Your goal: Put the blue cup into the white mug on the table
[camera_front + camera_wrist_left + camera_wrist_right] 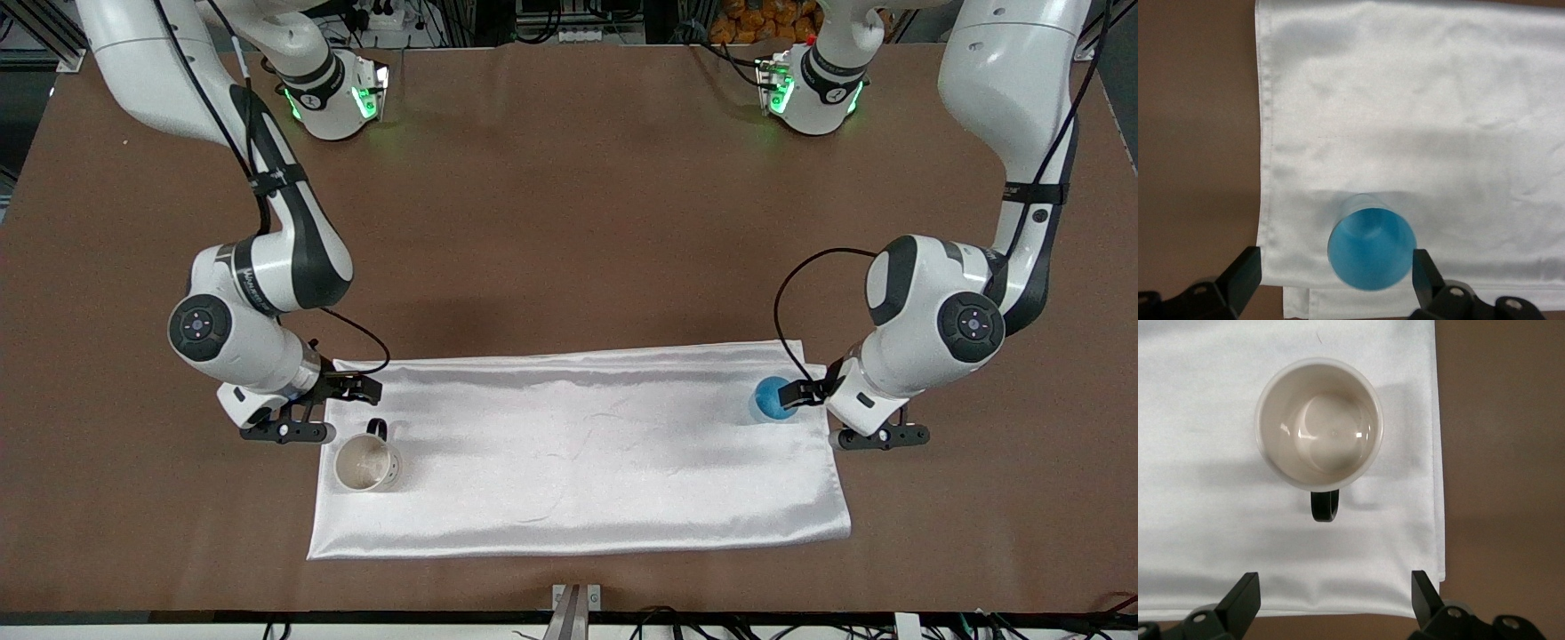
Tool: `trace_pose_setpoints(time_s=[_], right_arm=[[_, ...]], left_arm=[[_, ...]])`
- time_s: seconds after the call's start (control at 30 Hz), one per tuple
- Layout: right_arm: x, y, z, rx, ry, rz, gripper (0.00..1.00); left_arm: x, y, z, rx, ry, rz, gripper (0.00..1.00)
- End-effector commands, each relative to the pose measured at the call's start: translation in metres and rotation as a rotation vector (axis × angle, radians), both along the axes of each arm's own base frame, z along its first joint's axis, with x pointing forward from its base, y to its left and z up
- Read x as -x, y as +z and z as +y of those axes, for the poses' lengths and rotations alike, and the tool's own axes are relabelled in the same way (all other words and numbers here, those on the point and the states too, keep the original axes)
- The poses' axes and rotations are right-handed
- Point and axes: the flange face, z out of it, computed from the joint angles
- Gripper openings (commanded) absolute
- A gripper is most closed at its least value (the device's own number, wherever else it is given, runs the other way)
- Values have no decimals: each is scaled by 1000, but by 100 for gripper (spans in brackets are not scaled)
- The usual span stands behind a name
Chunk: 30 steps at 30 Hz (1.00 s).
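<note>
My right gripper grabs the white mug by its black handle (pixel 377 428) next, to keep the white mug's opening (pixel 364 463) free to receive the blue cup.
The blue cup (pixel 770 399) stands on the white cloth toward the left arm's end of the table (pixel 569 222). My left gripper (pixel 797 395) is open and well above it. In the left wrist view the cup (pixel 1371 248) sits between the wide-apart fingers (pixel 1425 275), close to one of them, and my left gripper (pixel 1335 277) is not closed on it. The white mug (pixel 365 463) stands upright and empty on the cloth toward the right arm's end, its black handle (pixel 377 428) pointing at my right gripper (pixel 357 388). In the right wrist view my right gripper (pixel 1335 597) is open and empty, short of the mug (pixel 1318 423).
A shiny white cloth (pixel 578 453) lies spread across the part of the table nearer the front camera, under both the cup and the mug. The cloth's edge (pixel 1435 487) runs beside the mug. A metal bracket (pixel 576 603) sits at the table's front edge.
</note>
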Motion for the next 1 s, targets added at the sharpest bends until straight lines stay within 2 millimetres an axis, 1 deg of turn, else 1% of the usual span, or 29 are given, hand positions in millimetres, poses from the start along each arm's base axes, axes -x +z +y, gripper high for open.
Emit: trace_pose_setpoints(time_s=[0.0, 0.2, 0.37, 0.57, 0.8, 0.83, 0.87, 0.97], right_arm=[[-23, -14, 5, 0, -3, -15, 100], [-30, -30, 5, -7, 4, -56, 100], [-31, -49, 5, -6, 3, -57, 100], [-35, -70, 4, -7, -1, -80, 100], [-40, -90, 1, -8, -3, -134, 100], [-40, -92, 0, -8, -3, -138, 96], [-41, -93, -1, -8, -5, -142, 89], [-44, -92, 1, -5, 12, -151, 56]], left_arm=[[-4, -9, -1, 8, 16, -8, 100], [-1, -28, -5, 7, 10, 14, 100], [1, -34, -4, 5, 11, 21, 100], [8, -56, -2, 8, 15, 14, 100], [11, -63, 0, 8, 17, 12, 100], [11, -63, 0, 8, 17, 12, 100], [12, -64, 0, 8, 17, 14, 100], [12, -66, 3, 7, 21, 17, 100]])
